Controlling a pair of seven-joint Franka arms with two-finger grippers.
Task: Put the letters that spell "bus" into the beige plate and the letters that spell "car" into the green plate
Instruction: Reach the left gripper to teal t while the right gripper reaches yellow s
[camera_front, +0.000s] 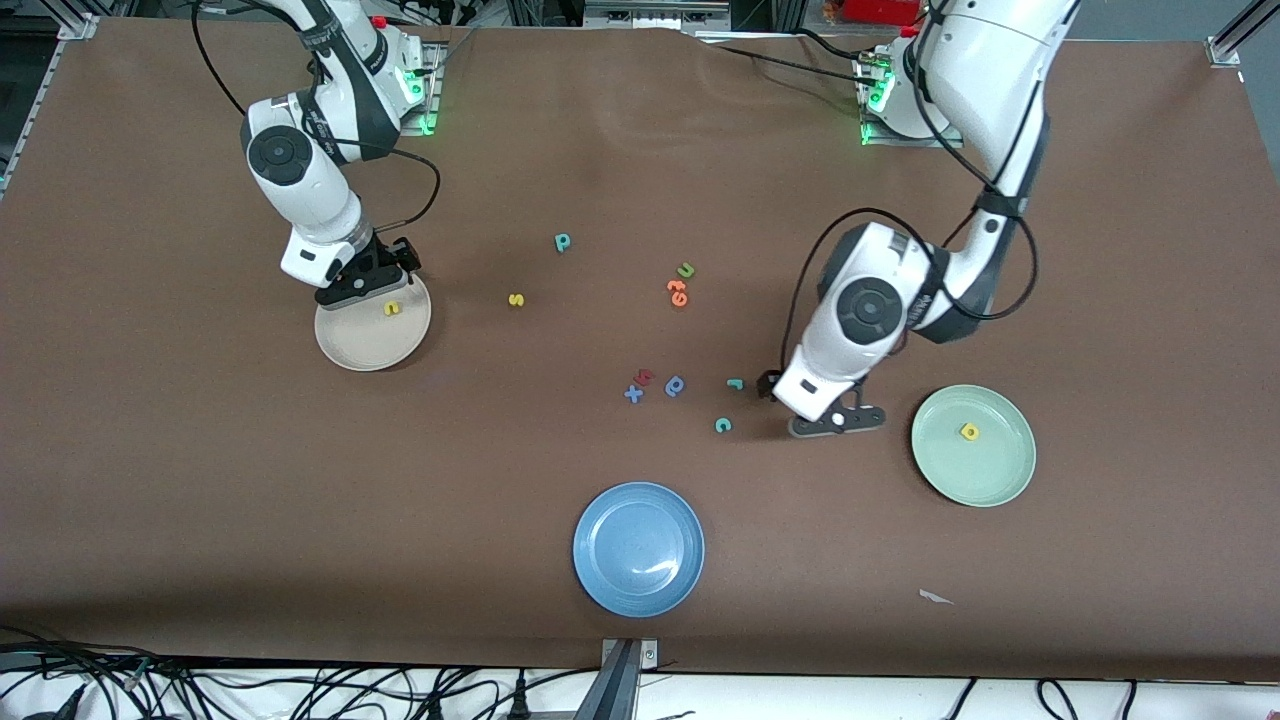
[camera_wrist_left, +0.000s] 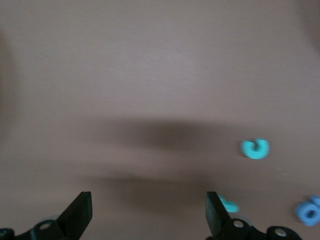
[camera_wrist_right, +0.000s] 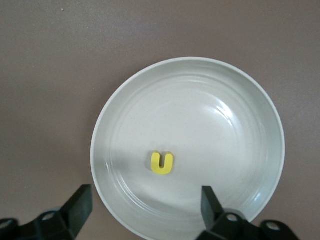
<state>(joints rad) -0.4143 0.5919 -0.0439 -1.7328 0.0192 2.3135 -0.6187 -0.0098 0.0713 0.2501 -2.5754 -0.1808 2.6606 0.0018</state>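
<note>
My left gripper needs to add the teal r to the green plate (camera_front: 990, 475), so it should grab the r by the two ends of its stem next.
In the beige plate (camera_front: 345, 345) (camera_wrist_right: 210, 115) lies the yellow u (camera_front: 392, 308) (camera_wrist_right: 162, 163). My right gripper (camera_front: 372, 283) (camera_wrist_right: 145, 207) hangs open and empty over that plate's rim. The green plate (camera_front: 990, 475) holds the yellow a (camera_front: 968, 431). My left gripper (camera_front: 838, 422) (camera_wrist_left: 148, 215) is open and empty over bare table between the green plate and the teal c (camera_front: 723, 425) (camera_wrist_left: 255, 148). The teal r (camera_front: 735, 383) (camera_wrist_left: 231, 205) lies near the c. The yellow s (camera_front: 516, 299) and the teal b (camera_front: 563, 241) lie mid-table.
A blue plate (camera_front: 638, 548) sits nearest the front camera. A green u (camera_front: 686, 269) and orange letters (camera_front: 678, 292) lie mid-table. A blue round letter (camera_front: 675, 385) (camera_wrist_left: 308, 211), a blue x (camera_front: 634, 393) and a dark red letter (camera_front: 645, 376) cluster beside the r.
</note>
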